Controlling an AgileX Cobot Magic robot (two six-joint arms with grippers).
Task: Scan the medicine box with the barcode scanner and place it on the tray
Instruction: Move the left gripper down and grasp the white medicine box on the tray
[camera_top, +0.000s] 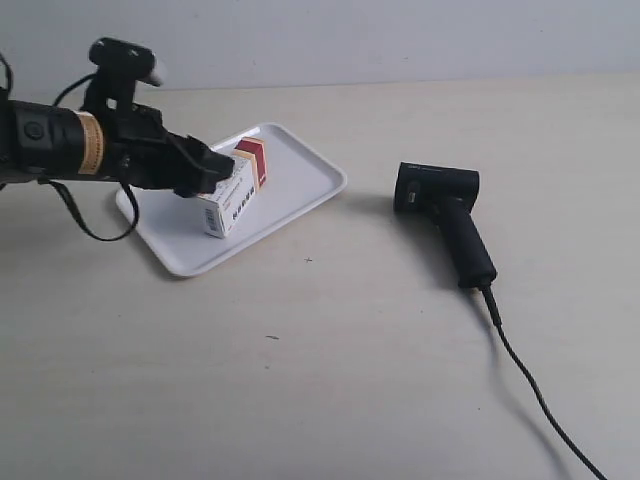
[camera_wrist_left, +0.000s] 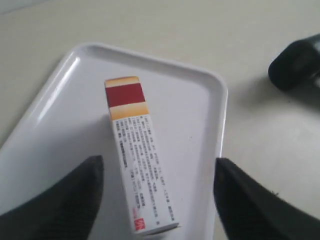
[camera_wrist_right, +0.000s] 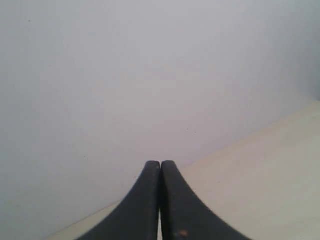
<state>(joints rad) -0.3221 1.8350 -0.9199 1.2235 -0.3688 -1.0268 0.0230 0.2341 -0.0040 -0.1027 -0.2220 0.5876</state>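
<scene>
My left gripper grabs the medicine box by its plain end (camera_wrist_left: 149, 200) next, which leaves the medicine box's red and tan end (camera_wrist_left: 126, 96) free for the barcode scanner.
The medicine box (camera_top: 238, 188) (camera_wrist_left: 140, 165) lies on the white tray (camera_top: 300, 180) (camera_wrist_left: 200, 115), its red and tan end pointing away from my left gripper. That left gripper (camera_top: 222, 168) (camera_wrist_left: 158, 162) is open, one finger on each side of the box's plain end with a visible gap on both sides. It belongs to the arm at the exterior view's left. The black barcode scanner (camera_top: 445, 215) (camera_wrist_left: 297, 62) lies on the table beside the tray, untouched. My right gripper (camera_wrist_right: 160, 164) is shut on nothing, faces a pale wall, and is out of the exterior view.
The scanner's thin black cable (camera_top: 530, 380) runs from the handle to the exterior view's lower right corner. A beige tabletop (camera_top: 300, 350) surrounds the tray, and a pale wall stands behind it.
</scene>
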